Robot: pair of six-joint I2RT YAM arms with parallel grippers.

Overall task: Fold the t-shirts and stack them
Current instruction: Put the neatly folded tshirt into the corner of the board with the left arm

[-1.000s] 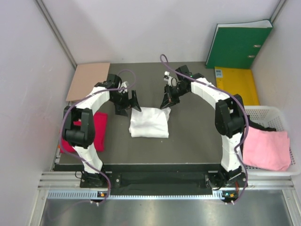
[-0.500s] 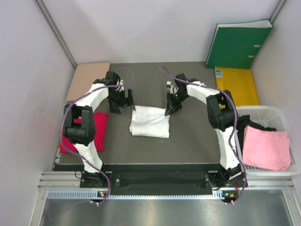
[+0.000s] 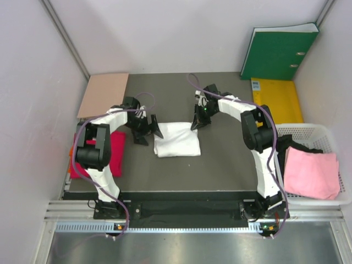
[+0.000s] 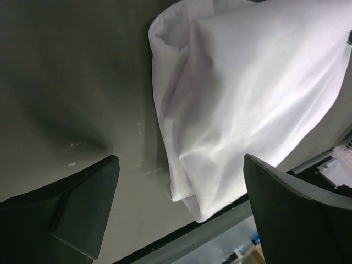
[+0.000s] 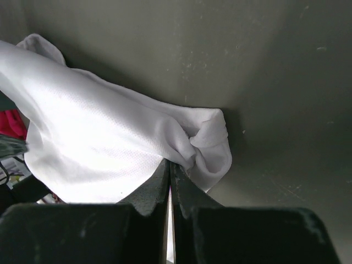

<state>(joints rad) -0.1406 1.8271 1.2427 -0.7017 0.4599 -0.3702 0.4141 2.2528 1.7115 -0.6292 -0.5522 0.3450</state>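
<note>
I will next grab the folded white t-shirt [image 3: 177, 139] with my left gripper at its edge nearest the crimson t-shirt, to drag it over for stacking.
A folded white t-shirt [image 3: 177, 139] lies mid-table. My right gripper [image 3: 196, 122] is shut at its far right corner; in the right wrist view the cloth [image 5: 93, 143] puckers into the closed tips of the gripper [image 5: 170, 162]. My left gripper [image 3: 149, 130] stands open just left of the shirt's left edge, low over the table. In the left wrist view, the shirt's edge [image 4: 247, 82] lies between the wide-apart fingers of that gripper [image 4: 180, 159] without touching them. A crimson t-shirt [image 3: 116, 151] lies at the left edge, partly behind the left arm. A pale pink t-shirt [image 3: 311, 173] lies in the basket.
A white basket [image 3: 324, 132] stands at the right. A green binder [image 3: 278, 52] leans on the back wall above a yellow folder [image 3: 278, 99]. A tan cardboard sheet [image 3: 103, 94] lies at the back left.
My left gripper has come nearer and lower, to the shirt's left edge, still open. The right gripper stayed shut at the far right corner, and the white shirt shifted slightly away.
</note>
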